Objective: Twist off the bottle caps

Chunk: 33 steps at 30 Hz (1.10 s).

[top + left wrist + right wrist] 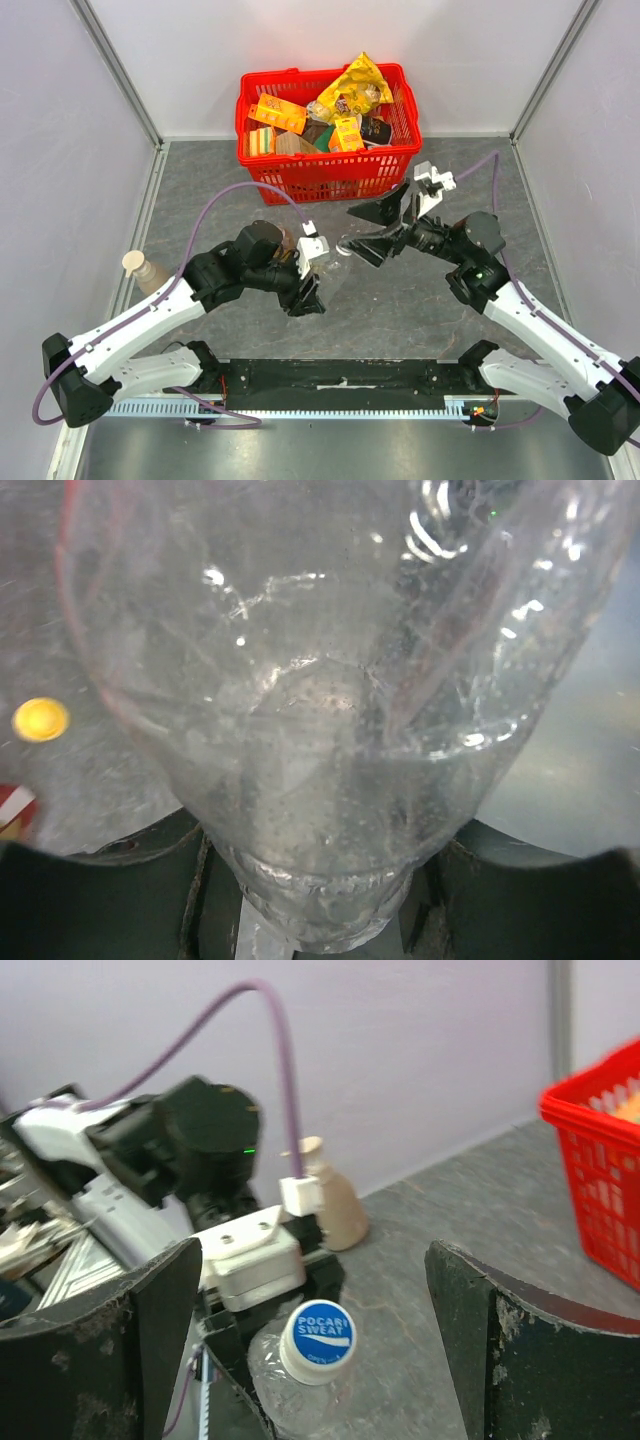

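Note:
My right gripper takes hold of the blue-topped cap [345, 246] [318, 1338] by its opposite sides next, facing the cap's top, to unscrew it from the held bottle.
A clear plastic bottle [296, 1402] lies tilted in my left gripper [325, 925], which is shut on its base end; the bottle's body [320, 710] fills the left wrist view. Its blue-topped cap [318, 1338], printed POCARI SWEAT, sits on the neck and points toward my right gripper [312, 1260]. That gripper is open, with one finger [110, 1350] on each side of the cap and touching nothing. From above, the cap [345, 246] sits just left of the right gripper [366, 232], with the left gripper [307, 288] to its left. A loose yellow cap [40, 719] lies on the table.
A brownish bottle with a beige cap [141, 268] stands at the left wall, also seen as the brownish bottle [335, 1205] behind the left arm. A red basket [325, 165] full of packaged goods stands at the back centre. A red-and-white object [14, 808] shows at the left edge.

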{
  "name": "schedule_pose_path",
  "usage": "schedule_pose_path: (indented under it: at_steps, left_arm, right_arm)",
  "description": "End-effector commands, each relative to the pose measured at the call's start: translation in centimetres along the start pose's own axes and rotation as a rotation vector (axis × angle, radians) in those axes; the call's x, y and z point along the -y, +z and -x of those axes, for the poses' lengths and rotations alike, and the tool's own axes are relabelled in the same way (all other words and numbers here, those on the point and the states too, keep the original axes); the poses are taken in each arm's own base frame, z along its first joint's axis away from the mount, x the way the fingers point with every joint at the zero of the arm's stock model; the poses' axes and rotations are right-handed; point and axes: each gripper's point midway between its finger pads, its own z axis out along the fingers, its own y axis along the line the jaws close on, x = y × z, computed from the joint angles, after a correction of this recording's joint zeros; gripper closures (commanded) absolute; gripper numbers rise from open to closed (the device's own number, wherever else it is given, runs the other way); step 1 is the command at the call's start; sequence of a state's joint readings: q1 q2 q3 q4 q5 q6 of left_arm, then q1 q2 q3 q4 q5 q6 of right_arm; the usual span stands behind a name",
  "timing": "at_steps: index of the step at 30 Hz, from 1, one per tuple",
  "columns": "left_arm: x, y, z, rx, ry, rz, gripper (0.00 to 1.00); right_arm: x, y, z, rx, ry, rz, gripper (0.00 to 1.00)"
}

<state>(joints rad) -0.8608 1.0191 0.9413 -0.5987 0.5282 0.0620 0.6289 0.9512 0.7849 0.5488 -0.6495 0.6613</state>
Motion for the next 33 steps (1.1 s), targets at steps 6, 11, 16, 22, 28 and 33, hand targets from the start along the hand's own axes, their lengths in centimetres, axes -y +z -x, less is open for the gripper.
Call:
schedule_pose_path:
  at_steps: [6, 11, 16, 22, 28, 33]
  left_arm:
    - [-6.1, -0.9, -1.1, -0.017, -0.089, 0.368, 0.8]
    - [-7.4, -0.8, -2.2, -0.064, -0.123, 0.44, 0.8]
    - [-8.2, -0.1, -3.7, -0.138, -0.148, 0.462, 0.8]
    - [-8.6, 0.1, -4.3, -0.173, -0.156, 0.473, 0.81]
    - [-8.7, 0.0, -4.4, -0.175, -0.156, 0.483, 0.81]
    - [-8.9, 0.1, -4.6, -0.186, -0.156, 0.488, 0.81]
  right_arm:
    - [8.4, -0.7, -2.7, -0.059, 0.133, -0.435, 0.02]
    - [9.6, -0.5, -4.9, -0.106, 0.218, -0.465, 0.02]
    - [10.1, -0.1, -6.5, -0.139, 0.26, -0.461, 0.03]
    - [10.6, 0.3, -8.3, -0.169, 0.326, -0.453, 0.13]
    - [11.5, 0.3, -10.4, -0.19, 0.385, -0.46, 0.31]
    - [11.1, 0.6, -10.7, -0.165, 0.425, -0.424, 0.49]
